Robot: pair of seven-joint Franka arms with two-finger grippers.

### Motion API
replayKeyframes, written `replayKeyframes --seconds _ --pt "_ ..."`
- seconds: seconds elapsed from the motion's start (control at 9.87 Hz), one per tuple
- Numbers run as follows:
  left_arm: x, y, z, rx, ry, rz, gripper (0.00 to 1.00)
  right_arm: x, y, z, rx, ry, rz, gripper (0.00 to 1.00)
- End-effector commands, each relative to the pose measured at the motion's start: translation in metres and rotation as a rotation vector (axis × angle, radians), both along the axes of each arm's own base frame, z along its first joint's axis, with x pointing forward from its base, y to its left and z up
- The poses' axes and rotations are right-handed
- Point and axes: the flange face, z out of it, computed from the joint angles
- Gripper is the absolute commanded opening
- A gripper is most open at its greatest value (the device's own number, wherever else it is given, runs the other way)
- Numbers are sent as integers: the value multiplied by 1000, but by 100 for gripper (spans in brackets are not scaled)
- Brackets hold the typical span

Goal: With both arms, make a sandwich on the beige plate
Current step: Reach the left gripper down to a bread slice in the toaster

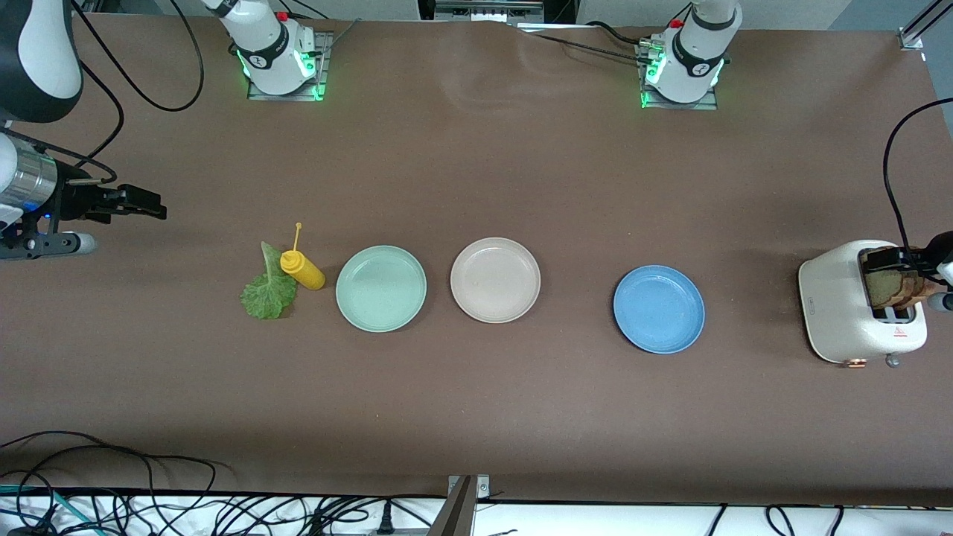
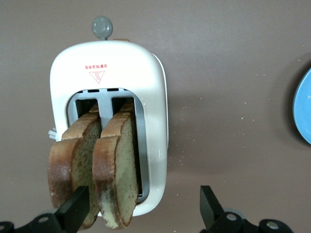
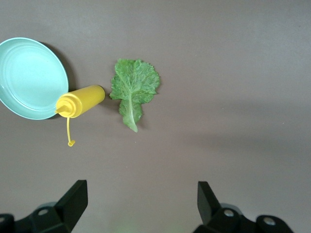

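My left gripper grabs the brown slice by its crusty end (image 1: 882, 290) next, for the beige plate (image 1: 495, 280).
The beige plate (image 1: 495, 280) lies bare at mid table between a mint green plate (image 1: 380, 288) and a blue plate (image 1: 659, 309). No sandwich is in view. Two brown bread slices (image 2: 116, 165) stand upright in a white toaster (image 1: 841, 305) at the left arm's end. My left gripper (image 2: 143, 204) hangs open over the toaster (image 2: 155, 97), one finger beside the slices, touching nothing. A green lettuce leaf (image 1: 268, 286) lies flat toward the right arm's end. My right gripper (image 1: 141, 202) hovers open and empty over bare table, apart from the leaf (image 3: 133, 90).
A yellow squeeze bottle (image 1: 301, 269) stands upright between the lettuce and the mint green plate (image 3: 24, 77). The blue plate's edge (image 2: 303, 107) shows in the left wrist view. Cables run along the table edge nearest the front camera.
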Motion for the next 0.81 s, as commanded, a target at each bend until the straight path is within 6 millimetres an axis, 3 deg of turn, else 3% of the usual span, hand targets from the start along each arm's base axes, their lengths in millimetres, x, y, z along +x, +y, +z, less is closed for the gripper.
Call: replayKeyframes --seconds 0.0,0.1,0.2,0.3,0.41,0.51,0.61,0.71 --pt "3 7 -8 14 10 -21 100 7 -2 -18 30 26 4 100" --pt "2 11 -12 10 15 -15 100 11 1 -35 41 53 4 100" --pt "0 15 -19 6 28 -9 92 14 3 -49 53 77 4 100" --pt "0 15 -22 4 34 -9 69 16 2 -61 54 95 2 100" --pt "-2 16 -24 0 47 -5 31 18 1 -75 58 121 0 100" --pt "-4 17 -24 -6 58 16 8 20 1 -88 59 146 -2 100" --pt "-6 23 -19 -6 52 24 0 21 2 -100 60 169 -4 100" --pt "-8 28 -15 -6 47 17 0 23 1 -114 62 193 -4 100"
